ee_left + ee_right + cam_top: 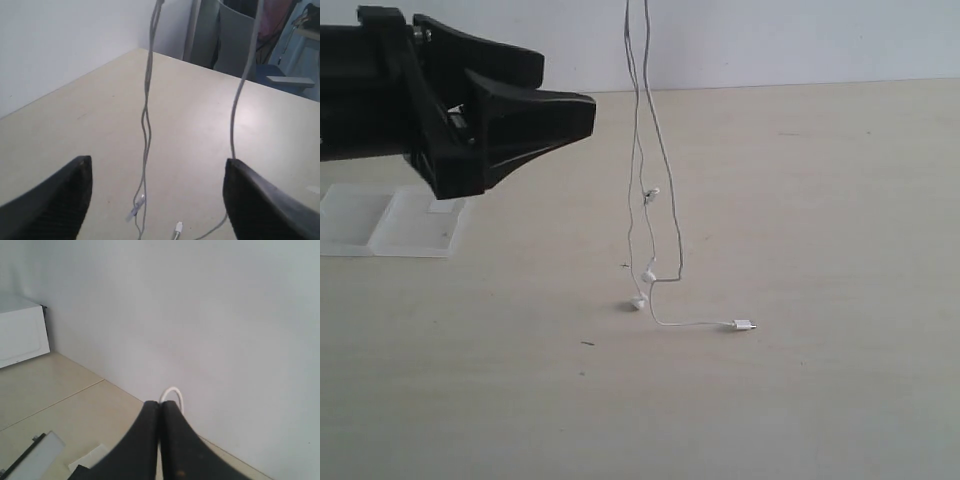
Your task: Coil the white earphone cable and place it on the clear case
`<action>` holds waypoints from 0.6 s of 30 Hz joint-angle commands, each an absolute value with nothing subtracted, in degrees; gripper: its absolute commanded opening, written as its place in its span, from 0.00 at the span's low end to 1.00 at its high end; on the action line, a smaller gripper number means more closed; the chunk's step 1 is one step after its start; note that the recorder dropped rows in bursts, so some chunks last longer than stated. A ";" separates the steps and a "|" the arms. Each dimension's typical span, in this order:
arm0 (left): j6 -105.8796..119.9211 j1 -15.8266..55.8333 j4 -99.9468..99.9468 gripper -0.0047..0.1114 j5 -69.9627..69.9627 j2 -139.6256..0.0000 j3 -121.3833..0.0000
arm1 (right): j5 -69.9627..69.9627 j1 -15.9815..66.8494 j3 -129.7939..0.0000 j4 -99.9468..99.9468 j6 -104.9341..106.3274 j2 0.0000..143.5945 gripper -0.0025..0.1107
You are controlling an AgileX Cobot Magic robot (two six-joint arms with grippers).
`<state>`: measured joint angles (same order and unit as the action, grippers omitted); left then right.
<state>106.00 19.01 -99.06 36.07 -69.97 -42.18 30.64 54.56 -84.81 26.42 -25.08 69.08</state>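
Note:
I need to coil the white earphone cable for the clear case (390, 222), so next I need to grab the cable by its long hanging parts with my left gripper.
The white earphone cable (642, 150) hangs in long strands from above the exterior view's top edge down to the table. Its two earbuds (642, 290) rest on the table, the inline piece (651, 193) hangs mid-strand, and the plug (743, 325) lies flat to the right. My right gripper (160, 407) is shut on a loop of the white earphone cable (172, 392); it is out of the exterior view. My left gripper (545, 95) is open, held left of the strands, with the cable (146, 125) hanging beyond its fingers (55, 200). The clear case (390, 222) lies at the left, partly behind the left gripper.
A pale wall (800, 40) runs behind the beige table (820, 250). The right wrist view shows a white box (20, 335) on the table, against the wall. Furniture (240, 30) stands past the table's far edge in the left wrist view.

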 commanded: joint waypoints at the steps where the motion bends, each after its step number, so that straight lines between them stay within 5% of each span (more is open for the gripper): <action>1: 107.14 19.44 -99.95 0.65 40.49 -72.18 -45.07 | 29.85 54.63 -85.08 27.18 -26.12 68.81 0.02; 9: 113.38 19.44 -99.95 0.65 42.52 -72.73 -45.93 | 30.19 54.63 -85.08 28.59 -26.21 68.81 0.02; 18: 113.02 20.98 -99.95 0.77 45.07 -75.56 -47.07 | 30.19 54.63 -85.08 28.86 -26.21 68.81 0.02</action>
<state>113.30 19.91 -99.32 46.17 -74.47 -46.07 30.64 54.56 -84.81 28.15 -26.08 69.08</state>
